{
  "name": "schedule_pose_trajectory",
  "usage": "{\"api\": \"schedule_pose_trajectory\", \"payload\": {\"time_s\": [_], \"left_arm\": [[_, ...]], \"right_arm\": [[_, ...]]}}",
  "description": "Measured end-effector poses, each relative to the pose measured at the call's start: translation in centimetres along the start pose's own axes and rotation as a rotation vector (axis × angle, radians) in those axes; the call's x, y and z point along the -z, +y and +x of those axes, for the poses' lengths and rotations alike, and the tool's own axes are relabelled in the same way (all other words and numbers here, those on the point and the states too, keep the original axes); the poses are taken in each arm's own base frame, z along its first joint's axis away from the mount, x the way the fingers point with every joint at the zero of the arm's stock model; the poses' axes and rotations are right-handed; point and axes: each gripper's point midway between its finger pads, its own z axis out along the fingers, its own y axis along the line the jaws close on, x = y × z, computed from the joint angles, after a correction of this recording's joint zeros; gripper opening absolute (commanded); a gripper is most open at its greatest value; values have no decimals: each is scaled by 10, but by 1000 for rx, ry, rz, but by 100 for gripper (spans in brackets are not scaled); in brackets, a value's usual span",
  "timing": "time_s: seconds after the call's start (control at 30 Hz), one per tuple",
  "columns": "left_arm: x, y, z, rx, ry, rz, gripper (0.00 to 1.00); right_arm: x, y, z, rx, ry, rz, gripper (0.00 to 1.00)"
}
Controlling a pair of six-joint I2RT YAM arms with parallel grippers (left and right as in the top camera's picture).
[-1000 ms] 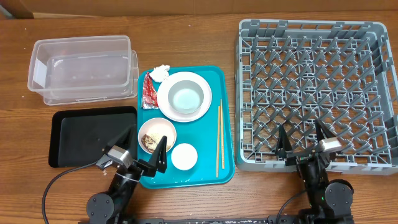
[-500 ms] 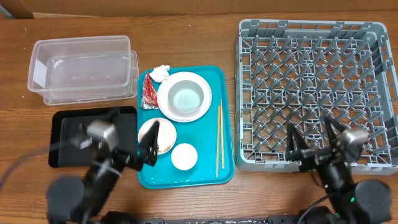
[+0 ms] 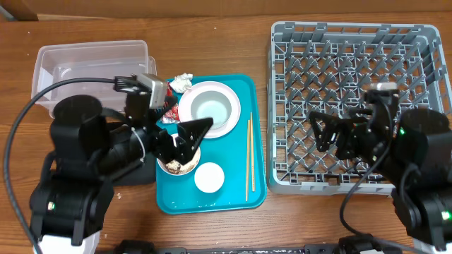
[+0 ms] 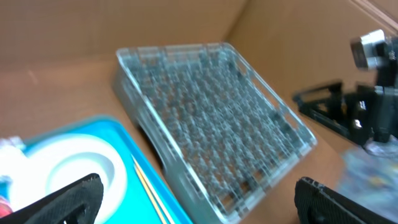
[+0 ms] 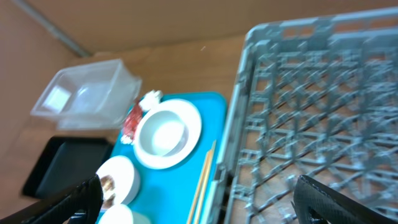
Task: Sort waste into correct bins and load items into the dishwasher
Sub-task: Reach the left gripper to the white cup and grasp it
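I need to reach the white cup with my left gripper and hold it by its rim (image 3: 206, 178), so the cup's base stays free for handing to my right gripper.
On the teal tray (image 3: 212, 203) a white plate (image 3: 229, 121) carries a white bowl (image 3: 210, 109). Beside them lie the chopsticks (image 3: 248, 159), a white cup (image 3: 209, 178), the red wrapper (image 5: 132, 118) and the tissue (image 3: 182, 82). My left gripper (image 3: 189, 140) hangs open above the small pinkish bowl (image 3: 176, 165) with its food scraps, holding nothing. My right gripper (image 3: 328, 137) is open and empty above the grey dish rack (image 3: 353, 63), pointing left. The clear tub (image 3: 92, 67) stands at the back left. My left arm hides most of the black tray (image 5: 62, 165) from overhead.
The rack (image 4: 211, 118) fills the table's right half, its left wall close to the teal tray's right edge. Bare wood runs along the front. The left wrist view catches my right arm (image 4: 360, 112) beyond the rack.
Both arms have risen from the table's front edge and swung inward: the left over the tray's left side, the right over the rack. Both grippers stay open; nothing on the table moved.
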Motion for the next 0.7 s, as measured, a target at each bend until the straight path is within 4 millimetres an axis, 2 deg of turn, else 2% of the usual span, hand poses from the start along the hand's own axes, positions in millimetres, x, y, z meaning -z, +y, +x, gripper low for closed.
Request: {"api": "schedule_pose_trajectory", "payload": {"time_s": [0.1,0.23,0.37,0.53,0.7], "left_arm": [[-8,11,30,114,135,-23,95],[-15,38,82,276,363,-144,81],[-28,49,118,321,544,-209,70],[-48,53,159,289,729,-292,68],[-57,72,195,306,849,-435,68]], "right_arm": [[-7,4,3,-8,29,-37,100],[-12,8,2,-24,40,-61,100],[-14,10,1,-61,44,-79,100],[-14,12,-2,-76,34,-87,100],[-14,11,-1,-84,37,-84,100]]}}
